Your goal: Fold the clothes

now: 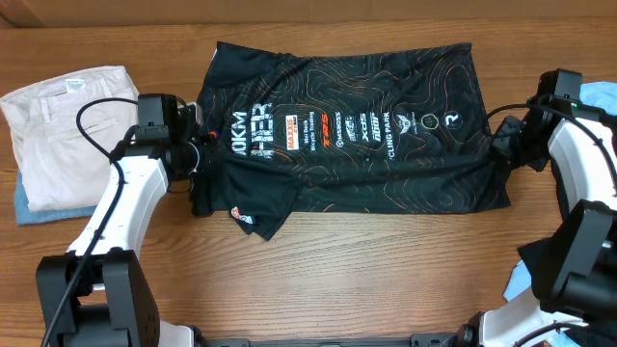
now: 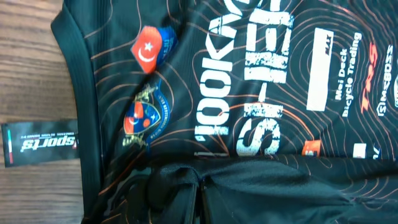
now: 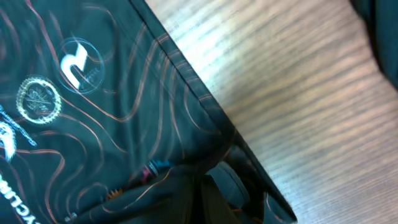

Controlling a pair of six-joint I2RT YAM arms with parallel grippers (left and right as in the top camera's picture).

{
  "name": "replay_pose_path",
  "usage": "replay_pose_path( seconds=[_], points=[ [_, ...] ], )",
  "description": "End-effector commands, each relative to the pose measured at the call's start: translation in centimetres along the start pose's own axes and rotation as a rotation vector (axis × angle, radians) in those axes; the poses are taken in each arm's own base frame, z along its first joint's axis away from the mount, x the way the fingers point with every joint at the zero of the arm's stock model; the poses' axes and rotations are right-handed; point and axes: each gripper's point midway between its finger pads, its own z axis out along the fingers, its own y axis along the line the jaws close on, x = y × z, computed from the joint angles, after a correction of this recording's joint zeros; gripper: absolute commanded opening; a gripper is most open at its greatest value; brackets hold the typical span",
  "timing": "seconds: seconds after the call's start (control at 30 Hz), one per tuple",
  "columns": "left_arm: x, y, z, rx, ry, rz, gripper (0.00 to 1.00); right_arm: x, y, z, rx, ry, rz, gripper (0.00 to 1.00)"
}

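The folded hem (image 1: 289, 175) at my left gripper's fingers lies across the printed panel (image 1: 260, 133), so it is time to open. If I opened now, the black sports top would remain folded.
A black sports top (image 1: 357, 135) with orange contour lines and white and red logos lies spread across the middle of the table. My left gripper (image 1: 198, 159) is shut on its left edge; the left wrist view shows the cloth (image 2: 261, 93) pinched between the fingers (image 2: 200, 196). My right gripper (image 1: 506, 145) is shut on the top's right edge. The right wrist view shows the hem (image 3: 112, 124) bunched at the fingers (image 3: 205, 193). A sleeve (image 1: 255, 217) pokes out at the front left.
A folded cream garment (image 1: 63, 125) lies on a blue cloth (image 1: 29, 207) at the left. A light blue item (image 1: 525, 280) sits at the front right and a pale object (image 1: 600, 94) at the right edge. A black label (image 2: 40, 143) sticks out onto bare wood.
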Motion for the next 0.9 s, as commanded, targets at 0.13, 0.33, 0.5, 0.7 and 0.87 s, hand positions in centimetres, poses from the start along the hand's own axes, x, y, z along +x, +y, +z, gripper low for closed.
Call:
replay_pose_path(
  seconds=[0.13,0.33,0.5,0.7,0.87],
  points=[
    [0.4,-0.2,0.5,0.006,0.012,-0.030,0.05,-0.9,2.0,0.1,-0.089,-0.035,-0.058,0.05],
    [0.3,-0.2,0.5,0.005,0.011,-0.029,0.05,-0.9,3.1,1.0,-0.097,-0.038,-0.097,0.08],
    [0.3,-0.1,0.5,0.005,0.012,-0.030,0.08,-0.2,3.5,2.1,-0.093,-0.005,-0.111,0.29],
    [0.3,-0.2,0.5,0.005,0.011,-0.029,0.10,0.3,2.9,2.3,-0.067,0.020,-0.106,0.42],
    [0.4,-0.1,0.5,0.005,0.014,-0.030,0.10,1.2,2.4,2.3,-0.043,0.058,-0.105,0.42]
  ],
)
